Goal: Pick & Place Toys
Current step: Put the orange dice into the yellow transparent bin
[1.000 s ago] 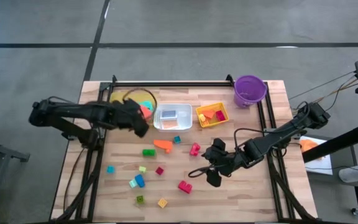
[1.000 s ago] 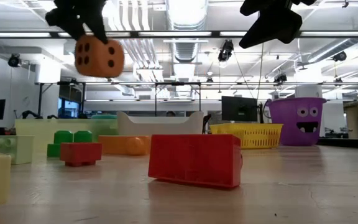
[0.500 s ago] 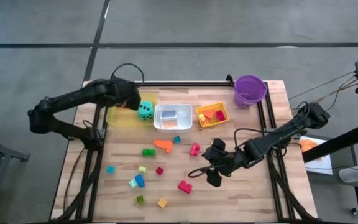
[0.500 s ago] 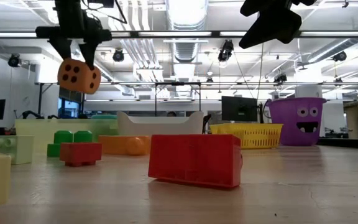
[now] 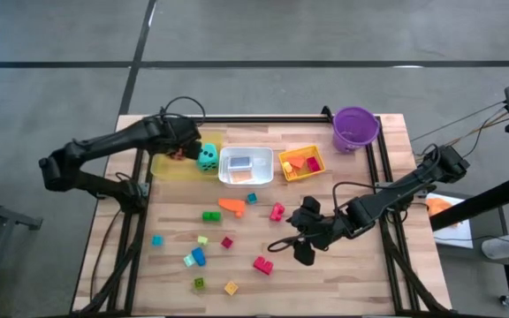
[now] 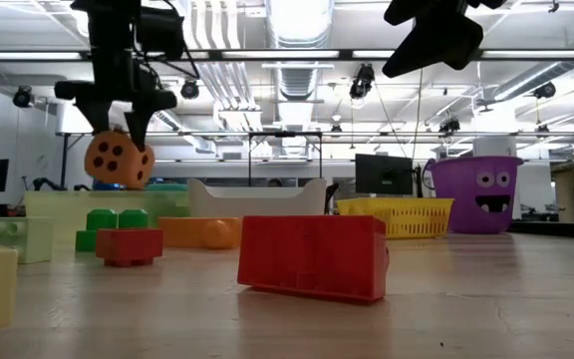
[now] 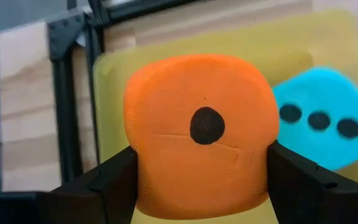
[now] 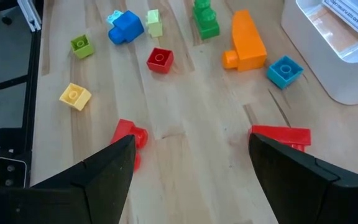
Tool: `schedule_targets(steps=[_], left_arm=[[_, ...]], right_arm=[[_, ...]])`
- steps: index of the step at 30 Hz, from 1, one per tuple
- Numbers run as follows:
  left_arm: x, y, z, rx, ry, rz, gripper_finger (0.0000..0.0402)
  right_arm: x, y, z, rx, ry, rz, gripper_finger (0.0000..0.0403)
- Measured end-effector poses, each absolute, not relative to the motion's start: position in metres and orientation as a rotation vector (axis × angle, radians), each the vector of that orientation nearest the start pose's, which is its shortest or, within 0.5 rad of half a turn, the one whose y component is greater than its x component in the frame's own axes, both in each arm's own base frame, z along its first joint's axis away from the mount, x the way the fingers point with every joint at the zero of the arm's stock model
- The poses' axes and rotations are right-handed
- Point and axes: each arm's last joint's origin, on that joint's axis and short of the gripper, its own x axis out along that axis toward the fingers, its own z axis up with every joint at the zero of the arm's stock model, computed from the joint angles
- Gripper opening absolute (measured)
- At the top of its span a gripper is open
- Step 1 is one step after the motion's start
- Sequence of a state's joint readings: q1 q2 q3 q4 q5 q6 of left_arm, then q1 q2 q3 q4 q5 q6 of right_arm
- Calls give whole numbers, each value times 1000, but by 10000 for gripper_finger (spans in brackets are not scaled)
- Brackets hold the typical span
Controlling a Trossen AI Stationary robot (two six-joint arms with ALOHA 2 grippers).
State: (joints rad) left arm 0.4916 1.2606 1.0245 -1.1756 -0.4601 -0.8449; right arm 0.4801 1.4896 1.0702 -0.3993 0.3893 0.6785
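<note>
My left gripper lowers the orange die into the yellow tray before releasing it, since the die still hangs above the tray.
My left gripper (image 5: 182, 148) hangs over the yellow tray (image 5: 168, 166) at the table's far left, shut on the orange dotted die (image 7: 201, 134). In the low view the die (image 6: 118, 160) hangs below the fingers. The teal die (image 5: 206, 157) lies in the same tray, beside it. Small blocks lie scattered on the wood, among them a red one (image 5: 262, 264), a green one (image 5: 211, 215) and an orange one (image 5: 231, 206). My right gripper (image 8: 191, 180) waits open above the table's near right part, over bare wood between two red blocks. My left gripper pinches the orange die between its two fingers, one on each of two opposite sides (image 7: 137, 158). The fingers (image 6: 118, 110) come from above, slanting down. The die is lifted clear, above the yellow tray's floor.
A white tray (image 5: 246, 175), a yellow basket (image 5: 300, 173) with blocks and a purple bucket (image 5: 355, 129) stand along the far edge. Black frame rails (image 5: 237, 118) border the table. There is bare wood at the near right.
My left gripper has carried the orange die from beside the white tray toward the table's far left and down, over the yellow tray. The die has turned in the hold and hangs lower now. The teal die, partly hidden before, shows in the tray.
</note>
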Motion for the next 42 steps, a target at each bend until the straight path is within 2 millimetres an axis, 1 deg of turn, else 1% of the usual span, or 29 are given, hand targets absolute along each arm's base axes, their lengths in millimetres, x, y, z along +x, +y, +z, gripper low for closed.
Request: schedule_targets(steps=[7, 11, 14, 19, 27, 42], left_arm=[[172, 113, 233, -718, 1026, 1351, 273], [166, 117, 221, -769, 1021, 1373, 273], [167, 118, 215, -810, 989, 1367, 273], [169, 120, 209, -821, 932, 1357, 273], [165, 118, 198, -823, 956, 1366, 273], [163, 116, 189, -845, 931, 1385, 273]], right_arm=[[283, 135, 254, 311, 711, -160, 308], [283, 135, 254, 311, 711, -160, 308], [283, 135, 254, 311, 711, -159, 308], [283, 135, 254, 313, 712, -157, 308], [283, 135, 254, 316, 712, -156, 308], [283, 135, 254, 317, 711, -156, 308]])
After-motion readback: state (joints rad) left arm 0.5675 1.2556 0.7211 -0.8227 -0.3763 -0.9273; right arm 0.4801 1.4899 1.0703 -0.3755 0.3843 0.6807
